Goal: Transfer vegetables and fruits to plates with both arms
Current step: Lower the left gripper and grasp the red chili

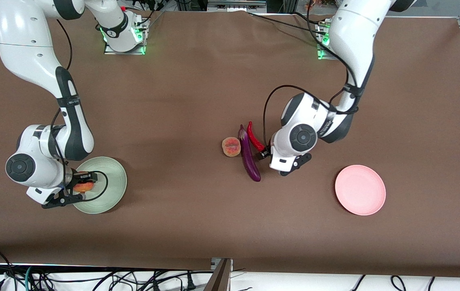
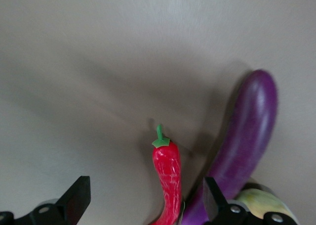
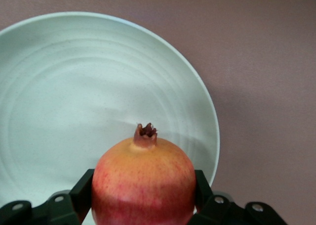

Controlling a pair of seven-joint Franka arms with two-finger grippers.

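Observation:
The chili pepper needs to go to the pale pink plate [image 1: 360, 190]. My left gripper should pick up the chili pepper by its thick stem end [image 1: 260, 148] next.
My right gripper [image 1: 81, 186] is shut on the red-yellow fruit [image 1: 84, 186], holding it over the pale green plate [image 1: 110, 178]. In the right wrist view the fruit [image 3: 143, 178] sits between the fingers [image 3: 84, 188], with the green plate [image 3: 74, 96] under it. My left gripper [image 1: 264, 153] is open and low at the chili pepper [image 1: 254, 138]. In the left wrist view the chili [image 2: 168, 178] lies between the open fingers [image 2: 79, 198], closer to one of them. The purple eggplant [image 1: 249, 155] [image 2: 247, 136] lies beside the chili. The peach [image 1: 231, 146] [image 2: 259, 200] touches the eggplant.
The pale pink plate [image 1: 360, 189] lies bare toward the left arm's end of the table, nearer the front camera than the vegetables. The brown table top [image 1: 197, 93] spreads between the two plates. Cables hang along the table's front edge.

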